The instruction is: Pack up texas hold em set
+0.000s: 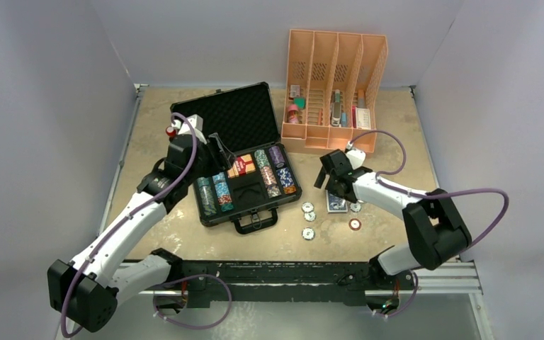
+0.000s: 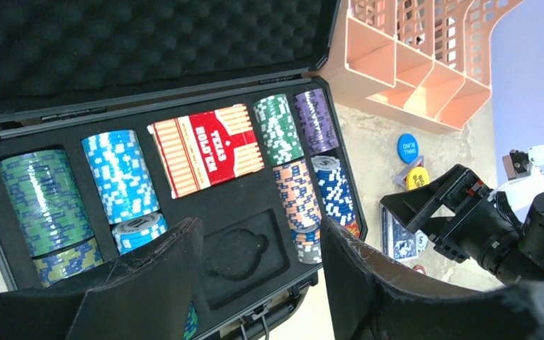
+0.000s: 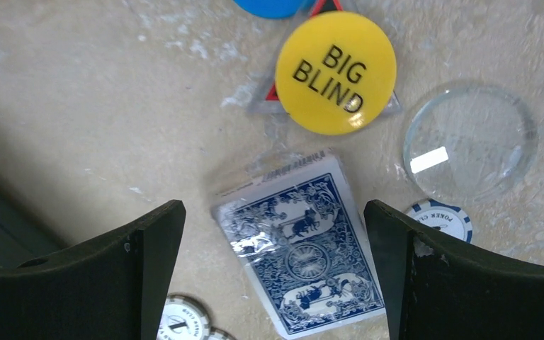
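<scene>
My right gripper must turn, lower and move about 4 cm back toward my base and about 3 cm to the left before it closes: the blue card deck's sides are angled below my fingers.
The black briefcase [image 1: 212, 212] lies open at centre left, foam lid up, with stacks of coloured poker chips [image 1: 221, 190] and a red card deck [image 1: 243, 166] in its slots; the deck also shows in the left wrist view [image 2: 207, 147]. My left gripper [image 1: 221, 152] is open and empty above the case, over an empty round slot [image 2: 237, 253]. My right gripper [image 1: 328, 177] is open, above a blue card deck [image 3: 302, 249] wrapped in plastic on the table. A yellow "BIG BLIND" button [image 3: 336, 71], a clear disc [image 3: 469, 138] and loose chips [image 1: 308, 221] lie around it.
An orange slotted organizer [image 1: 333, 88] stands at the back right, just beyond the right gripper, with small items in its slots. A red-topped black cylinder [image 1: 171, 132] sits left of the case lid. Grey walls enclose the table on three sides.
</scene>
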You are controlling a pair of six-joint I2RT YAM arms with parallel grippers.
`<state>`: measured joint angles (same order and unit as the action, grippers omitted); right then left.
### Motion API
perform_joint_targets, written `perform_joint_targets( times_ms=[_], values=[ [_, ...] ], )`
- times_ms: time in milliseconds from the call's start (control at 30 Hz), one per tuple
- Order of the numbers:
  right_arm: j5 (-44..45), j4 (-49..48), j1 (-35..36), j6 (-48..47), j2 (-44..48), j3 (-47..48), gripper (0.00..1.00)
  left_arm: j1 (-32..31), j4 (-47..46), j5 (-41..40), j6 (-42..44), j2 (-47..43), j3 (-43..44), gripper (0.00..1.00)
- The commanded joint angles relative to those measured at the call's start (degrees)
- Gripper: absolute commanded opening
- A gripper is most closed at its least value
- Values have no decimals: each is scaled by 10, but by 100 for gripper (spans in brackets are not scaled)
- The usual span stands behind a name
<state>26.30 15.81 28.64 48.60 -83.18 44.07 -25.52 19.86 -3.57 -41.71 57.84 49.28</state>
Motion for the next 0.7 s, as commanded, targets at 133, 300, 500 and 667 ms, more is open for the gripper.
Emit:
perform_joint_targets(
  times_ms=[133,300,500,667],
  values=[
    [-25,34,-10,40,-18,-8,100,4,-5,9,15,3,0,61],
    [-51,34,2,26,-20,-11,92,4,-3,5,16,6,1,61],
    [-48,55,47,45,-33,-10,91,4,-2,0,17,8,1,61],
    [-50,67,76,58,-41,-10,92,5,0,-3,18,11,1,61]
  ],
)
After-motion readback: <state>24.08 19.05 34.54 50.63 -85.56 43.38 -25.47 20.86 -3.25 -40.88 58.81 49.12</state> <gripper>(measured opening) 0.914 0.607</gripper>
